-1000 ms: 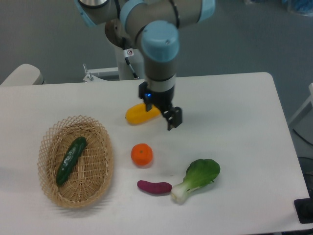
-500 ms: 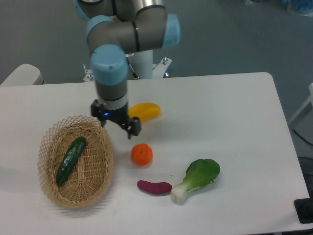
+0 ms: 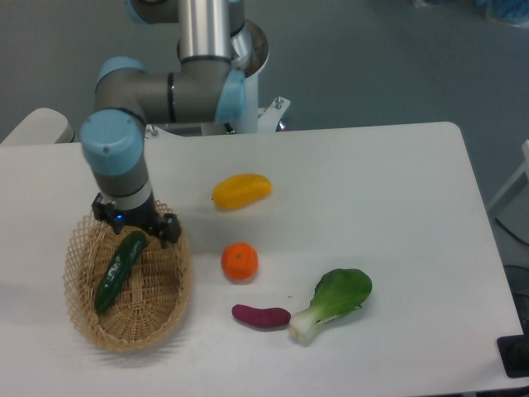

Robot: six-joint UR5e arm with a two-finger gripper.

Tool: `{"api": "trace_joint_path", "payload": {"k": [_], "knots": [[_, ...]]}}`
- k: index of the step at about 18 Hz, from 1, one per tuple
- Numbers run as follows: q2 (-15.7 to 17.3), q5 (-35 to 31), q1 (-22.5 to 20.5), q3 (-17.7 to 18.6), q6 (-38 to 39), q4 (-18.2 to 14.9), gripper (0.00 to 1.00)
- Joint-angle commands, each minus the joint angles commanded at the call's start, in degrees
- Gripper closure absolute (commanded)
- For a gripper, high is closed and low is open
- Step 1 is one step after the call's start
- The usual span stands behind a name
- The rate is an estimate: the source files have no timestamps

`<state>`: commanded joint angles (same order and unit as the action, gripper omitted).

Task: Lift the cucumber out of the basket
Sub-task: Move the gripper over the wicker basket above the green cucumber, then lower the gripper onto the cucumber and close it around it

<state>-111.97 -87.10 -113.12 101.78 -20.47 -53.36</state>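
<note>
My gripper is to pick the dark green cucumber out of the wicker basket next, so it should grab the cucumber by its upper end.
The dark green cucumber lies slanted inside the oval tan wicker basket at the table's left. My gripper hangs over the basket's far rim, right above the cucumber's upper end. Its fingers stand apart, open and empty. The arm's wrist hides the far rim of the basket.
A yellow mango-like fruit lies behind the middle of the table. An orange, a purple sweet potato and a bok choy lie right of the basket. The table's front edge is near the basket.
My gripper has moved left and slightly forward, from beside the yellow fruit and orange to above the basket and the cucumber's upper end. The produce has not moved.
</note>
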Motion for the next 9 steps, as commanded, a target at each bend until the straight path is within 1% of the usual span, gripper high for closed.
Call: {"api": "trace_joint_path", "payload": {"k": [5, 9], "knots": [[-1.8, 0.0, 1.6, 0.1, -0.1, 0.4, 0.0], [-4.0, -0.1, 2.3, -1.3, -0.2, 1.2, 0.0]]}}
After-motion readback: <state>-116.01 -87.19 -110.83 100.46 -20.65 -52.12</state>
